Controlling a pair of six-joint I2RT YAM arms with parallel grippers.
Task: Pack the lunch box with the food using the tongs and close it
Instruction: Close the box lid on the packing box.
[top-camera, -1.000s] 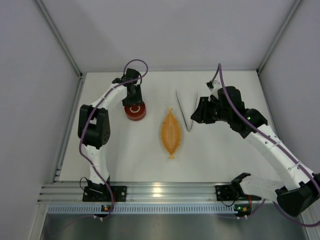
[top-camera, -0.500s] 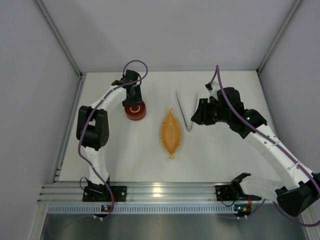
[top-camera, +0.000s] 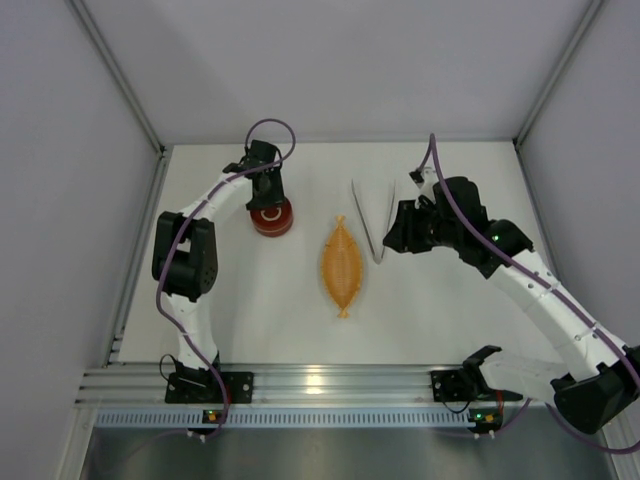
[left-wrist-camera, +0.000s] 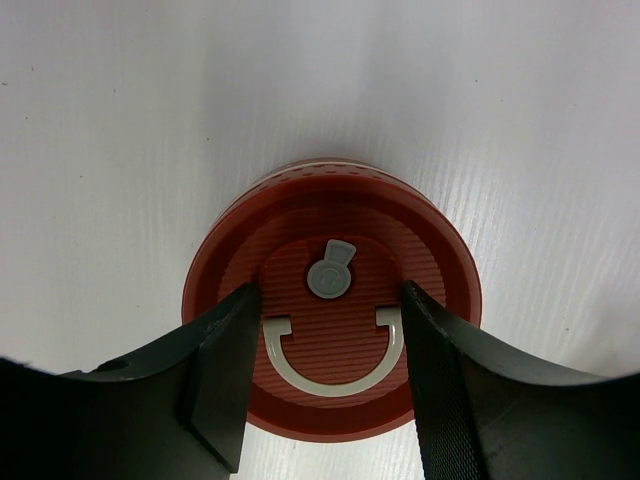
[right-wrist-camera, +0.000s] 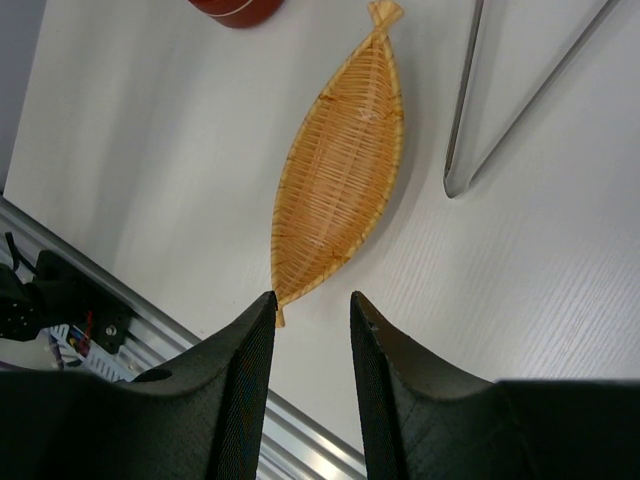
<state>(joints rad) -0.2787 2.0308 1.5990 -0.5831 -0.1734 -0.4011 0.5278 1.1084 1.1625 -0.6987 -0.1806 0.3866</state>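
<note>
The lid sits level and closed on the lunch box and would rest there, so it is time for my left gripper to open now.
The lunch box (top-camera: 271, 220) stands closed at the back left, its red lid (left-wrist-camera: 335, 310) bearing a white ring mark. My left gripper (left-wrist-camera: 329, 292) is straight above it, its fingers (left-wrist-camera: 225, 370) pressed against both sides of the lid's raised centre. The silver tongs (top-camera: 366, 220) lie flat in a narrow V right of the orange tray, also seen in the right wrist view as tongs (right-wrist-camera: 455, 186). My right gripper (right-wrist-camera: 312, 298) hovers open beside them with nothing between its fingers. No food shows in any view.
An empty orange leaf-shaped woven tray (top-camera: 342, 265) lies mid-table, between lunch box and tongs; it also appears in the right wrist view (right-wrist-camera: 340, 180). An aluminium rail (top-camera: 320, 385) runs along the near edge. Grey walls close in both sides and the back.
The left wrist has shifted very slightly over the lunch box. The lunch box has also moved slightly back, and the right arm has shifted slightly.
</note>
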